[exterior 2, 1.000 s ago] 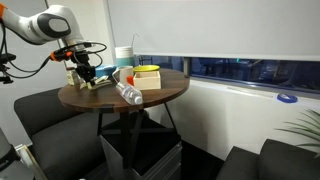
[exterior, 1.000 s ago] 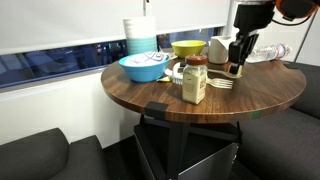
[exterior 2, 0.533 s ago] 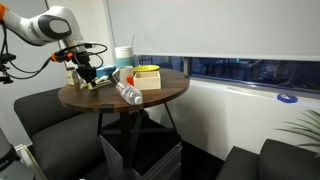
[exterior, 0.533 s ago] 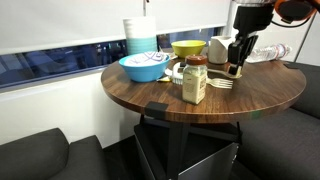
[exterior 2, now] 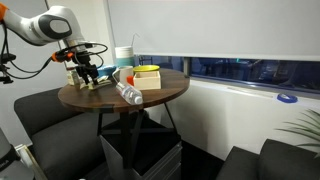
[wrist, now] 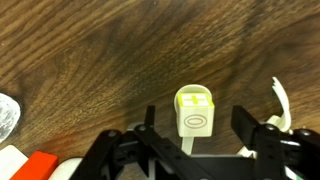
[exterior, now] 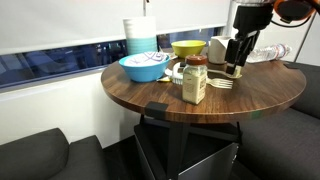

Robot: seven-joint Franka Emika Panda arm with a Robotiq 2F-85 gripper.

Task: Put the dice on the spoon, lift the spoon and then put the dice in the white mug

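I should lift the spoon (wrist: 191, 151) and tip the dice into the white mug, so I should grab its handle, leaving the bowl with the dice free.
In the wrist view the dice (wrist: 196, 112), white with a yellow-green top face and an oval mark on its side, sits on the bowl of the white spoon (wrist: 191, 151). The spoon lies on the wooden table. My gripper (wrist: 196, 120) is open, one black finger (wrist: 148, 122) on each side of the dice with a gap to it. The white mug (wrist: 42, 168) shows beside a reddish-orange block at the lower left corner. In both exterior views the gripper (exterior: 236, 68) (exterior 2: 88, 80) hangs low over the table, with the white mug (exterior: 218, 47) just behind it.
On the round wooden table (exterior: 160, 95) stand a red-lidded jar (exterior: 194, 80), a blue bowl (exterior: 145, 67), a yellow bowl (exterior: 187, 47) and a tall stack of cups (exterior: 140, 35). A plastic bottle (exterior 2: 128, 93) lies on its side. A white utensil (wrist: 278, 100) lies right of the gripper.
The gripper's fingers have spread apart and stand off the dice. The arm itself has barely moved.
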